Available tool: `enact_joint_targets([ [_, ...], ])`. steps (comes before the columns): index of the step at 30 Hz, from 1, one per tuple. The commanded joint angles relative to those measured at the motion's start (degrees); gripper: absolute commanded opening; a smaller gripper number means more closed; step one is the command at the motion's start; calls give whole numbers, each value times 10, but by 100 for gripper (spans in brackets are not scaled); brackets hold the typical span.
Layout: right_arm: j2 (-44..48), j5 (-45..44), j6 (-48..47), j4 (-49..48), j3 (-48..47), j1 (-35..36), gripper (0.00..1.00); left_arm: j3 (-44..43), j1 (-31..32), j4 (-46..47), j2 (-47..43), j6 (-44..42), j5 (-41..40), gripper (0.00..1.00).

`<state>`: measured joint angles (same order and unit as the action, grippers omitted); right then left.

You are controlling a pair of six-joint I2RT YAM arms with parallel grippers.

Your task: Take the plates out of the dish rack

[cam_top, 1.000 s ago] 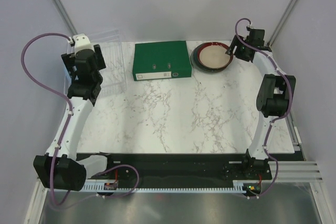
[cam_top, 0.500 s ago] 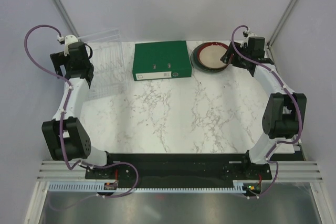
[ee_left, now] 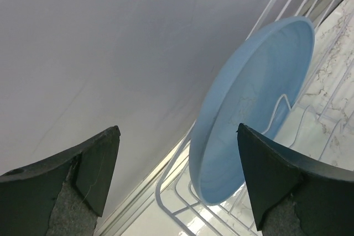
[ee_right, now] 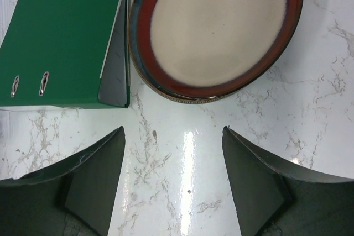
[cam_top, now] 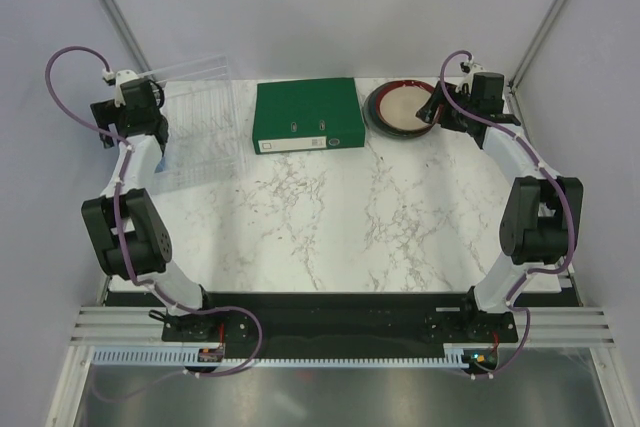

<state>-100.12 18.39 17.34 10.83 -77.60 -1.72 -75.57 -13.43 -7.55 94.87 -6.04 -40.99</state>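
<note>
My left gripper will next grab the light blue plate (ee_left: 254, 109) by its near rim (ee_left: 203, 142), so the plate's far rim stays free for my right gripper.
A light blue plate (ee_left: 254, 109) stands on edge in the white wire dish rack (ee_left: 166, 203), close to the wall. My left gripper (ee_left: 177, 136) is open just in front of the plate's lower rim and touches nothing. In the top view it (cam_top: 145, 117) is at the left end of the rack (cam_top: 205, 132); a light blue edge of the plate shows just below it. The reddish-brown plate with cream centre (ee_right: 215, 26) lies on top of a stack at the back right (cam_top: 403, 107). My right gripper (ee_right: 173, 131) is open and empty just in front of that stack (cam_top: 440, 107).
A green binder (cam_top: 307, 115) lies flat between the rack and the plate stack, and its corner almost touches the stack in the right wrist view (ee_right: 61, 37). The wall stands right behind the rack. The marble table (cam_top: 350, 217) runs forward to the arm bases.
My left arm has come down and moved its gripper to the far left end of the rack. My right gripper has shifted slightly up and towards its arm base and stays at the plate stack.
</note>
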Motion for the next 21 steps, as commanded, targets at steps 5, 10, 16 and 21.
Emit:
enact_joint_targets([
  [5,4,26,2,-23,6,0,78,-38,-5,4,65,23,45,90],
  [10,6,36,3,-24,7,0,77,-40,-8,2,81,33,48,65],
  [16,5,45,6,-27,10,0,77,-41,-18,3,70,38,54,21],
  [21,6,46,8,-31,14,0,76,-37,-17,3,41,45,53,2],
])
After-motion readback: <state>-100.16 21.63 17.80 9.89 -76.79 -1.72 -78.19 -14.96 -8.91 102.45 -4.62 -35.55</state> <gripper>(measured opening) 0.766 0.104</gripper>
